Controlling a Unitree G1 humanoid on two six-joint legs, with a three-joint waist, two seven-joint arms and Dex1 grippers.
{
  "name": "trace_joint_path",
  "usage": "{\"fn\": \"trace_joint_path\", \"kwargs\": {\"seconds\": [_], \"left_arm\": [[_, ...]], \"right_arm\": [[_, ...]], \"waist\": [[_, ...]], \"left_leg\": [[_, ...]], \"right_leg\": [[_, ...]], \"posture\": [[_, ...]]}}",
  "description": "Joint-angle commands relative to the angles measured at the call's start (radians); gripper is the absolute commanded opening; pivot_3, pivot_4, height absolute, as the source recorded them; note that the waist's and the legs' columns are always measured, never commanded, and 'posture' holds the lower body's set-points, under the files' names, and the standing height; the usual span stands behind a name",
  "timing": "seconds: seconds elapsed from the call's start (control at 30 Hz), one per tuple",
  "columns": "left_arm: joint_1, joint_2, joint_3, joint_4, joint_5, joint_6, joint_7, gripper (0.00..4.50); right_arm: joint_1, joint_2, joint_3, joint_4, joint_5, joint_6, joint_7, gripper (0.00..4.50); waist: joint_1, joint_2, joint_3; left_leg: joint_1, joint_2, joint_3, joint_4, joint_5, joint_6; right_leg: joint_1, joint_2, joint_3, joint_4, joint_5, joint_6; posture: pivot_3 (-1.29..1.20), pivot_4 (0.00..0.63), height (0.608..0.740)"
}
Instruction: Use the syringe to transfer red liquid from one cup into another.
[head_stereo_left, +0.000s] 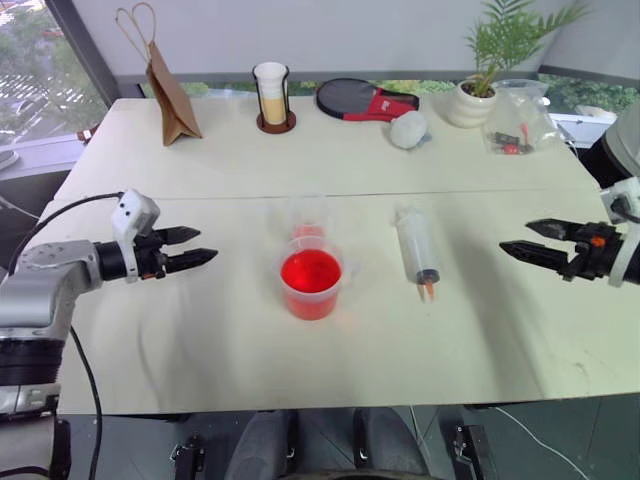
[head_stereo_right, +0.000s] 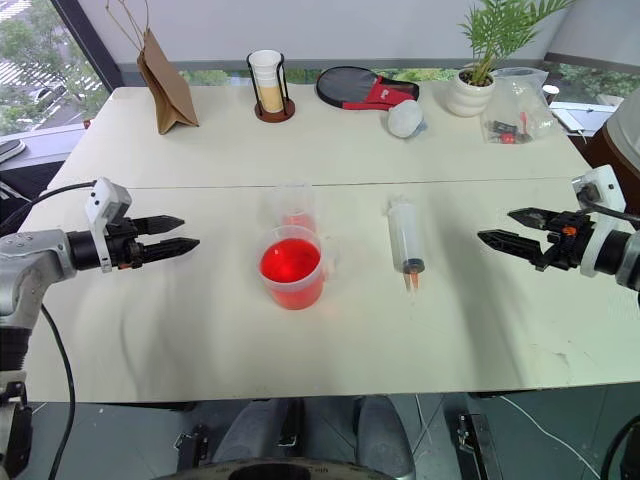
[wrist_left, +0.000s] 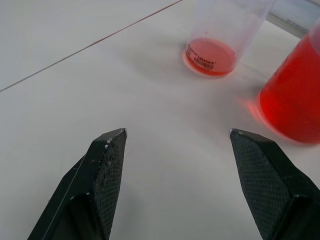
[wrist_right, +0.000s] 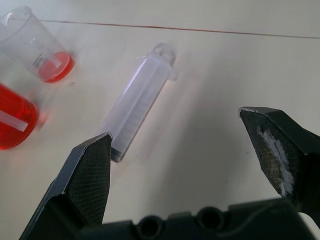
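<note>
My right gripper grabs the syringe around mid-barrel (head_stereo_left: 417, 246) next, since the syringe lies long and flat with a thin orange tip (head_stereo_left: 427, 292) at one end.
A wide clear beaker (head_stereo_left: 312, 283) full of red liquid (head_stereo_left: 311, 271) stands mid-table. Just behind it is a smaller clear cup (head_stereo_left: 308, 218) holding a thin layer of red at its bottom. The syringe (head_stereo_left: 415, 250) lies flat to the right of the beaker, its orange tip toward the table's near edge. My left gripper (head_stereo_left: 197, 248) hovers open to the left of the beaker, pointing at it, nothing between its fingers (wrist_left: 105, 175). At the right, my right gripper (head_stereo_left: 522, 238) hovers open, aimed at the syringe (wrist_right: 140, 105), well apart from it.
Along the table's far edge stand a brown paper bag (head_stereo_left: 170, 95), a tall white cup in a dark holder (head_stereo_left: 273, 97), a paddle case (head_stereo_left: 365, 100), a white ball-like object (head_stereo_left: 408, 129), a potted plant (head_stereo_left: 473, 100) and a clear plastic bag (head_stereo_left: 518, 125).
</note>
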Motion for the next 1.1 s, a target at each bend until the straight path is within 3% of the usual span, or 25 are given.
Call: {"fn": "trace_joint_path", "kwargs": {"seconds": [0.03, 0.87, 1.0, 1.1], "left_arm": [[-0.002, -0.006, 0.01, -0.019, -0.012, -0.005, -0.001, 3.37], [-0.002, -0.045, -0.015, 0.012, 0.042, -0.055, 0.03, 3.37], [0.012, -0.027, -0.024, 0.01, 0.026, -0.025, -0.024, 4.43], [-0.004, 0.004, -0.053, 0.025, 0.051, -0.033, -0.072, 4.43]], "right_arm": [[-0.013, -0.009, -0.014, -0.012, -0.001, -0.003, -0.007, 4.46], [0.025, 0.02, -0.004, -0.026, -0.051, -0.059, -0.084, 4.46], [-0.022, 0.007, 0.007, -0.05, -0.015, 0.016, -0.079, 4.5], [-0.142, -0.016, 0.086, -0.033, -0.028, 0.159, -0.115, 4.5]], "waist": [[0.001, 0.0, 0.0], [0.0, 0.0, 0.0], [0.0, 0.0, 0.0], [-0.007, 0.001, 0.001]], "left_leg": [[0.0, 0.0, 0.0, 0.0, 0.0, 0.0], [-0.001, 0.0, 0.001, -0.002, 0.0, 0.0], [-0.001, 0.0, 0.001, -0.002, 0.0, 0.0], [-0.001, 0.0, 0.001, -0.002, 0.0, 0.0]], "right_leg": [[0.0, 0.0, 0.0, 0.0, 0.0, 0.0], [-0.002, 0.0, 0.0, -0.001, 0.0, 0.001], [-0.002, 0.0, 0.0, -0.001, 0.0, 0.001], [-0.002, 0.0, 0.0, 0.0, 0.0, 0.0]], "posture": [[0.0, 0.15, 0.74], [0.0, 0.15, 0.74], [0.0, 0.15, 0.74], [0.0, 0.15, 0.74]]}}
